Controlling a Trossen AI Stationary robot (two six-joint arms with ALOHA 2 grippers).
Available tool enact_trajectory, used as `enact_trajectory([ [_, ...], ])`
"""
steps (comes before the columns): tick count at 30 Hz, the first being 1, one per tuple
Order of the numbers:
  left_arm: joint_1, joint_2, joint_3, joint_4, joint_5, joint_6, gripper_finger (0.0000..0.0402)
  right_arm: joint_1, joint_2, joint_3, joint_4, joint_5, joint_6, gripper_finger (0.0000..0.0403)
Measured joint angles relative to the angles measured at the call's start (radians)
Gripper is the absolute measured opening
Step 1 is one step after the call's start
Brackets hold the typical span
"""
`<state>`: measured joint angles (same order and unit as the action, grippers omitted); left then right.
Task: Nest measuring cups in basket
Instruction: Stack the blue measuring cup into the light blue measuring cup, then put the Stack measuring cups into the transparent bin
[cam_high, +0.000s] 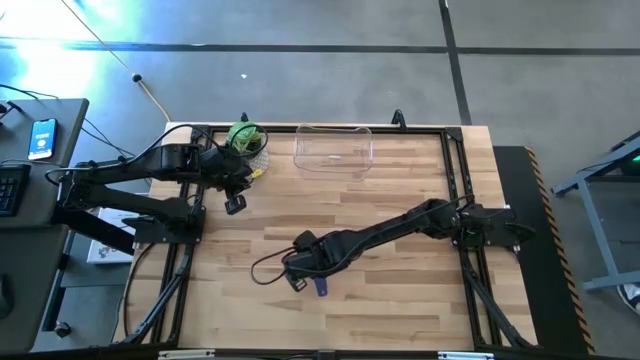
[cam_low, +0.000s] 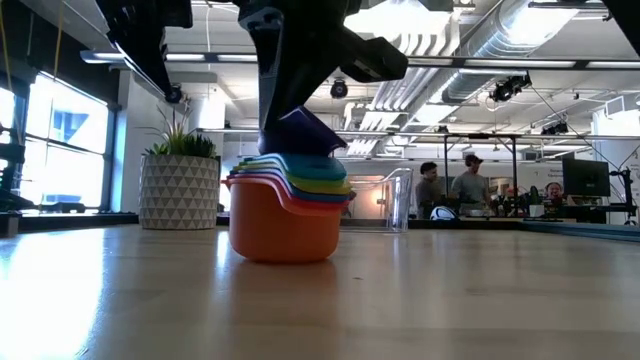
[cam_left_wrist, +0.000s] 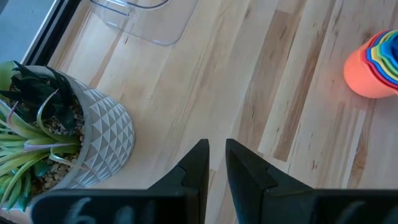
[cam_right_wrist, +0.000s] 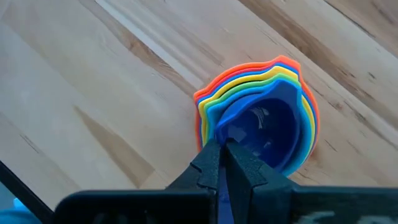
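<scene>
The purple cup's bowl is in the teal rim and their spouts line up, so my right gripper will let go of the purple cup next.
Several nested measuring cups (cam_low: 285, 215) stand as one stack on the table's near middle, the orange one outermost (cam_right_wrist: 292, 74). The stack also shows in the left wrist view (cam_left_wrist: 373, 68). A purple cup (cam_low: 305, 130) sits tilted in the top of the stack, and my right gripper (cam_right_wrist: 222, 149) is shut on it from above (cam_high: 300, 272). The clear basket (cam_high: 333, 150) stands at the far middle with nothing in it. My left gripper (cam_left_wrist: 216, 152) waits above the table by the plant at the far left (cam_high: 235, 203), with a narrow gap between its fingers and nothing in it. My right gripper pinches the purple cup at the edge of its rim (cam_right_wrist: 231, 134) between its two fingers. I cannot tell whether the fingers have the wall or the handle. They come from above, slanting steeply down. The cup is tilted, its lower part inside the stack's topmost cup.
A green plant in a white patterned pot (cam_high: 246, 138) stands at the far left, close to the basket's left side and under my left arm. Black frame rails (cam_high: 455, 170) run along the table's sides. Bare wood lies between the stack and the basket.
</scene>
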<state>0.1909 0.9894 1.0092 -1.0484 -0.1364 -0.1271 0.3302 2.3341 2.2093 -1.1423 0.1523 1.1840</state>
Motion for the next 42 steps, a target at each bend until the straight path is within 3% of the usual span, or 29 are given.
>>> enact_trajectory([
  [16,0.000,0.000,0.000,0.000,0.000,0.000,0.0044,-0.003,0.001,0.000,0.000,0.000,0.012,0.0060],
  [22,0.000,0.000,0.000,0.000,0.001,0.030,0.0044,-0.005,0.002,0.031,-0.002,0.012,0.015,0.0063],
  [26,-0.007,-0.020,0.000,0.000,0.081,0.033,0.0044,-0.012,0.002,0.086,-0.019,0.056,0.007,0.0062],
  [31,-0.041,-0.125,-0.023,0.050,0.097,0.012,0.0044,-0.030,-0.011,0.141,-0.050,0.147,-0.023,0.0062],
  [42,-0.063,-0.488,-0.280,0.255,0.095,-0.127,0.0044,-0.067,-0.070,0.147,-0.062,0.182,-0.040,0.0062],
])
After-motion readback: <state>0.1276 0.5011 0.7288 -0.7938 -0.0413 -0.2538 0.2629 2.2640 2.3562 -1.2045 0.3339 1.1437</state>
